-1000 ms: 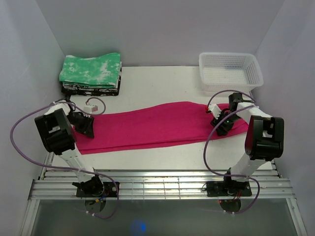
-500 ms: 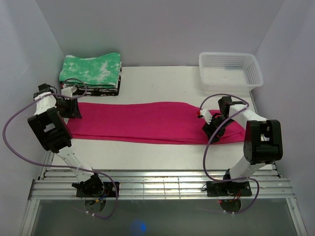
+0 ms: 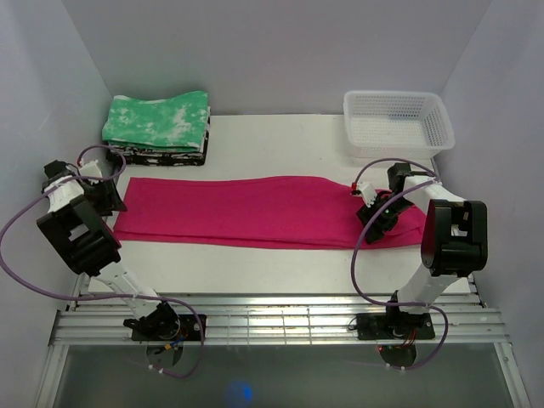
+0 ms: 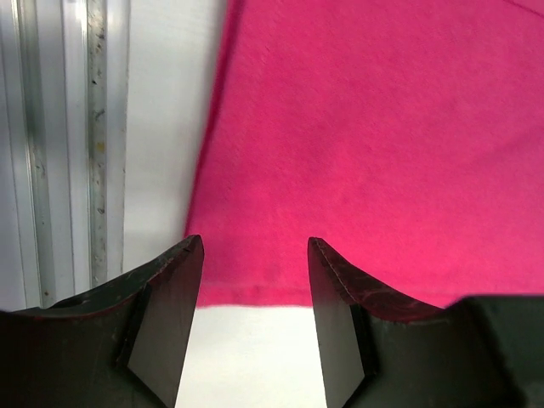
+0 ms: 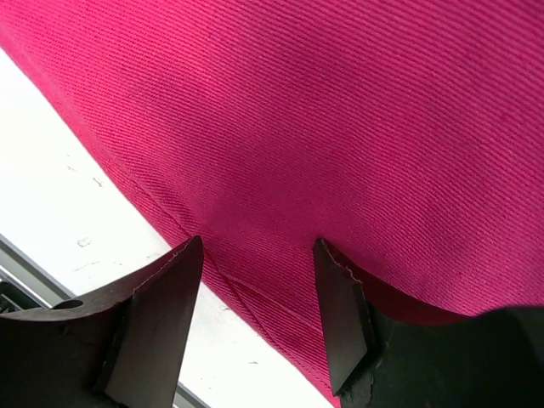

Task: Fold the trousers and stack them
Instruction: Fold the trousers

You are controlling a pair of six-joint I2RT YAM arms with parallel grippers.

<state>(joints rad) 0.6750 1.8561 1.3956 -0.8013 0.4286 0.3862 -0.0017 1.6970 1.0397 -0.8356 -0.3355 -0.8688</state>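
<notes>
The trousers' (image 3: 255,211) hem is at their end (image 3: 120,224), and my left gripper should grab it there next. Then it should fold that end inward over the rest.
The magenta-pink trousers (image 3: 255,211) lie flat in a long strip across the white table (image 3: 280,144), left to right. My left gripper (image 3: 108,195) is at their left end. In the left wrist view this gripper (image 4: 255,246) is open, with the trousers' hem (image 4: 357,170) showing between its fingertips. My right gripper (image 3: 380,214) hangs over the right end of the trousers. Seen from the right wrist, it (image 5: 258,246) is open just above the trousers (image 5: 323,110) near their edge, gripping nothing.
A folded green-and-white mottled cloth (image 3: 157,123) sits on a dark stack at the back left. A white mesh basket (image 3: 398,127) stands at the back right. Metal rails (image 3: 272,319) run along the near edge, and walls close in both sides.
My left gripper carried the trousers' left end back and to the left, opened and let go. The trousers now lie straight and flat. My right gripper shifted only slightly.
</notes>
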